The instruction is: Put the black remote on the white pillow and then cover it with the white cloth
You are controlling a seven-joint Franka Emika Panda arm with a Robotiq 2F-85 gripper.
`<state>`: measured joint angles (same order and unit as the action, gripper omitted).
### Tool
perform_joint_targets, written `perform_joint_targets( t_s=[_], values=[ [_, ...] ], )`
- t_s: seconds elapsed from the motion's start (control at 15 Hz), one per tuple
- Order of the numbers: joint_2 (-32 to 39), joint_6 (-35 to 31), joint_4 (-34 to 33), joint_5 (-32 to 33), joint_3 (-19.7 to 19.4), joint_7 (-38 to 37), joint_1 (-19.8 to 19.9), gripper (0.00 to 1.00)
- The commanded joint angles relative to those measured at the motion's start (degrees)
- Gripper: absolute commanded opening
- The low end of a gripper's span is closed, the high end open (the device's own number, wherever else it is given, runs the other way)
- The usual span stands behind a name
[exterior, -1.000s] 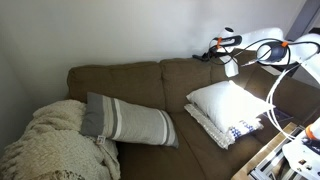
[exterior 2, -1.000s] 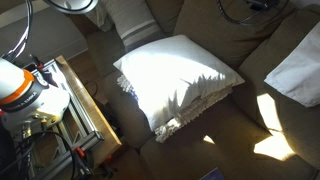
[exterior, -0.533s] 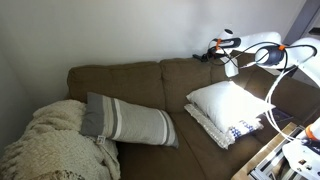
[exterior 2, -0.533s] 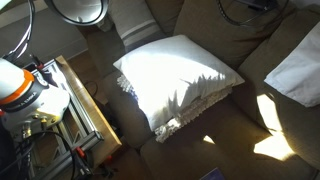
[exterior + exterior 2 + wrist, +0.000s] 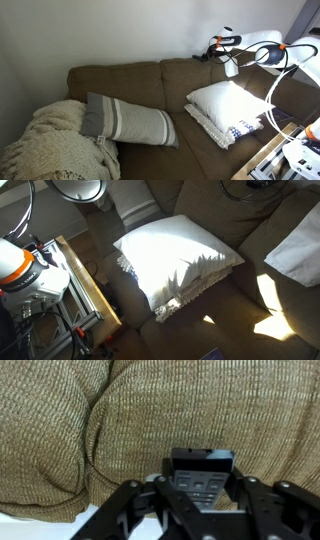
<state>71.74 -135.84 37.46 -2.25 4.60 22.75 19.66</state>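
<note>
The pressed black remote would move sideways with my fingers.
The black remote (image 5: 202, 475) stands between my gripper's (image 5: 203, 495) two black fingers in the wrist view, button side toward the camera, and the fingers press its sides. In an exterior view my gripper (image 5: 222, 46) hangs over the top of the brown sofa back, above and behind the white pillow (image 5: 226, 100). The plump white pillow lies on the sofa seat in both exterior views (image 5: 180, 260). I see a white cloth draped over the sofa back. A white patch fills the wrist view's lower edge, and I cannot tell what it is.
A flat white cushion with blue marks (image 5: 243, 130) lies under the white pillow. A striped grey-and-cream pillow (image 5: 130, 120) and a cream knitted blanket (image 5: 50, 145) lie at the sofa's far end. The robot stand (image 5: 80, 285) is in front of the sofa seat.
My gripper has shifted slightly along the top of the sofa back. The pillows have not moved.
</note>
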Motion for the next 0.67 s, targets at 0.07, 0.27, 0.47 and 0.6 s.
perform_joint_targets(
  t_s=[0.07,0.27,0.47,0.6],
  values=[
    [-2.69,5.18,2.01,0.67,-1.33,-3.24,-0.93,0.26],
    [-4.44,5.5,3.75,0.25,-1.18,-3.75,-1.06,0.26],
    [-6.63,5.28,6.59,-0.19,-0.86,-4.55,-1.0,0.26],
    [-8.53,6.22,9.83,0.22,-1.38,-5.8,-1.23,0.26]
  ],
)
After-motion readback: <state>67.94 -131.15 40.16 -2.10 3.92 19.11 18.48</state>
